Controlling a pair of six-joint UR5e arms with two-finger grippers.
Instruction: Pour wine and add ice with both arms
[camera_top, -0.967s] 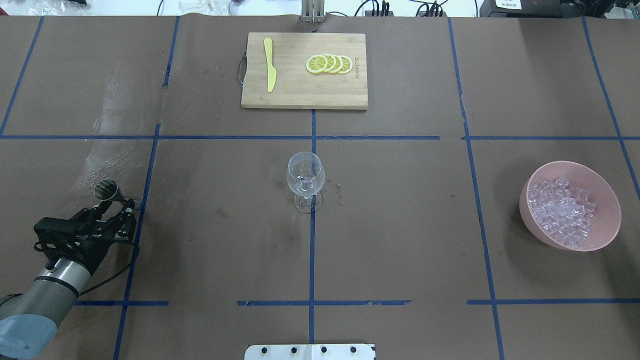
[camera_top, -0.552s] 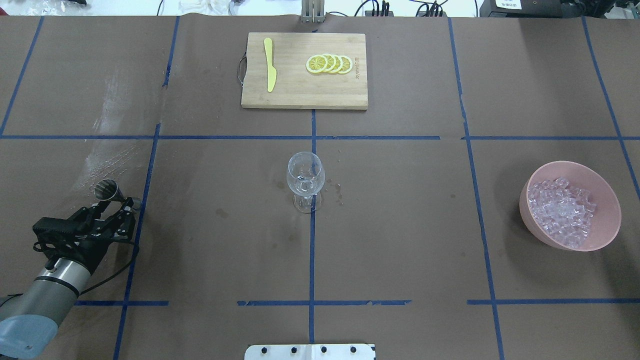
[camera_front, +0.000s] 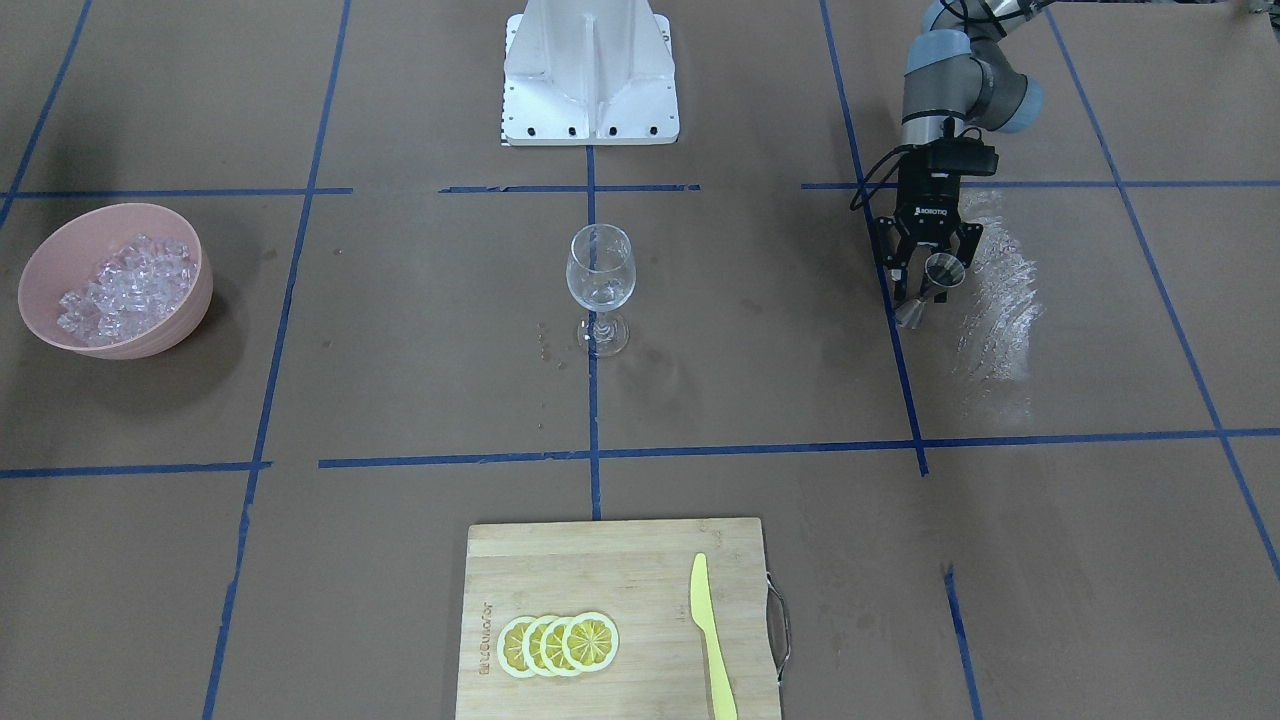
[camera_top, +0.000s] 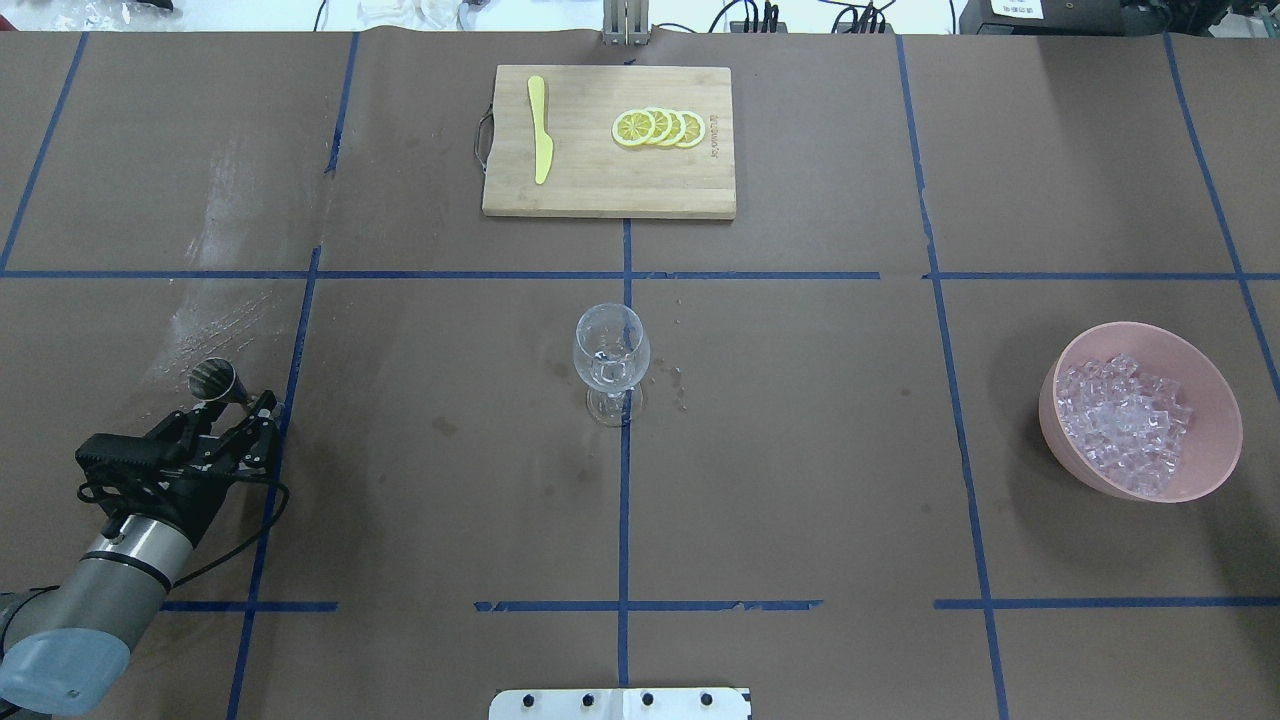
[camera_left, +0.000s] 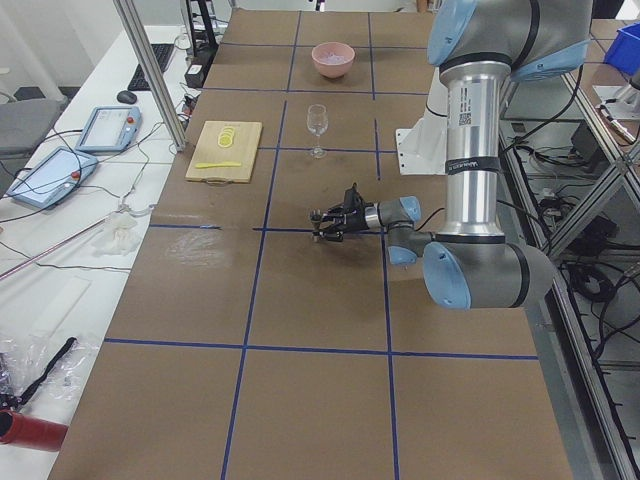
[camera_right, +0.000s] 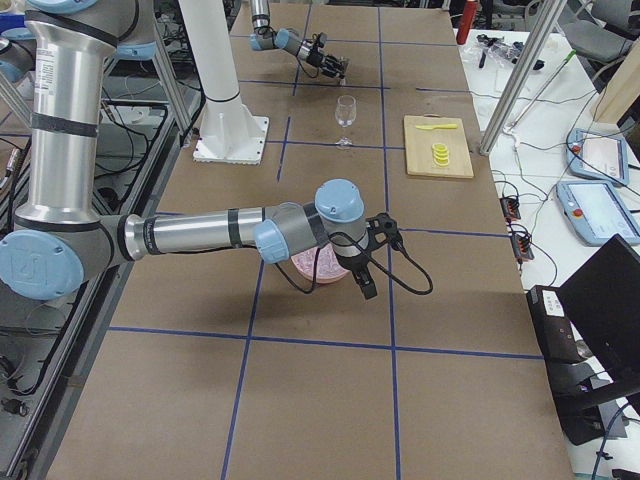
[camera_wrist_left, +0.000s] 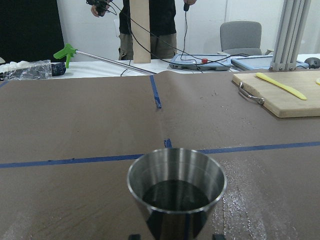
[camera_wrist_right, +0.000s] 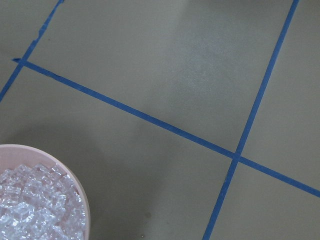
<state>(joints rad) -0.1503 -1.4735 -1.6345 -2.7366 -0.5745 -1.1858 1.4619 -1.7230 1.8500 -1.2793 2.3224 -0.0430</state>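
Note:
My left gripper grabs the steel jigger by its narrow middle (camera_front: 926, 295) next, to pour the wine into the glass (camera_front: 600, 266).
A steel jigger (camera_top: 213, 379) with dark liquid in its cup (camera_wrist_left: 176, 192) stands at the table's left. My left gripper (camera_top: 238, 405) is open, its fingers on either side of the jigger's lower half with small gaps; it also shows in the front view (camera_front: 932, 285). A clear stemmed wine glass (camera_top: 610, 345) stands at the table's middle. The ice (camera_top: 1125, 420) fills a pink bowl (camera_top: 1215, 400) at the right. My right gripper (camera_right: 362, 285) shows only in the right side view, by the bowl; it is open. The right wrist view shows the ice (camera_wrist_right: 35, 205) at lower left.
A wooden cutting board (camera_top: 608, 190) with lemon slices (camera_top: 660, 128) and a yellow knife (camera_top: 540, 130) lies at the far middle. The white pedestal base (camera_front: 590, 70) is at the near edge. Wet streaks mark the paper by the jigger (camera_front: 990, 290).
My left arm has shifted slightly forward and right around the jigger. The jigger, glass and bowl have not moved.

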